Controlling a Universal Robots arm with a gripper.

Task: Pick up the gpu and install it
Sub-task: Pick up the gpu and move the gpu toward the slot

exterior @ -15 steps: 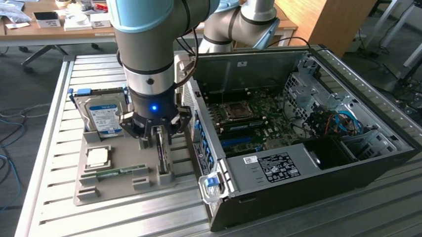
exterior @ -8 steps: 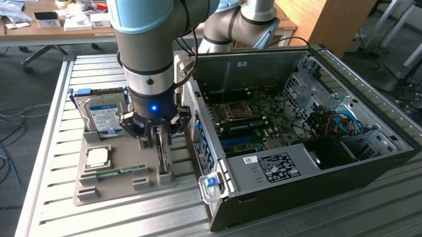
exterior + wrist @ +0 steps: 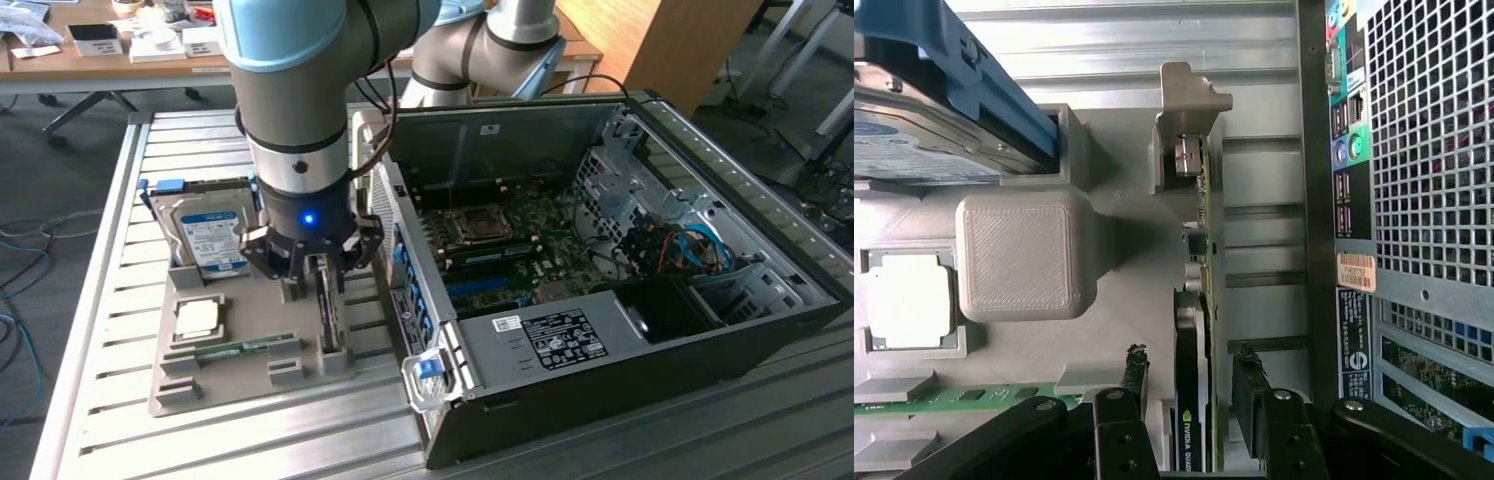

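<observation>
The GPU's metal bracket (image 3: 1189,105) bends outward at one end of the GPU, so my gripper will next pick up the GPU by the flat sides of its black cooler end (image 3: 1192,400).
The gpu (image 3: 328,322) stands on its long edge in a slot of the grey holder tray (image 3: 200,392), beside the open computer case (image 3: 601,280). My gripper (image 3: 311,288) hangs directly over it. In the wrist view the gpu (image 3: 1194,300) runs as a thin dark card with a metal bracket at its far end. My gripper (image 3: 1191,368) is open, and its black fingers (image 3: 1135,375) straddle the card's near end with a small gap on each side. Nothing is gripped.
The tray also holds a silver hard drive (image 3: 211,235) with a blue-white label, a square processor (image 3: 198,318) and a green RAM stick (image 3: 247,348). The case's rear panel (image 3: 1414,200) stands close beside the gpu. The slatted metal table (image 3: 107,300) carries everything.
</observation>
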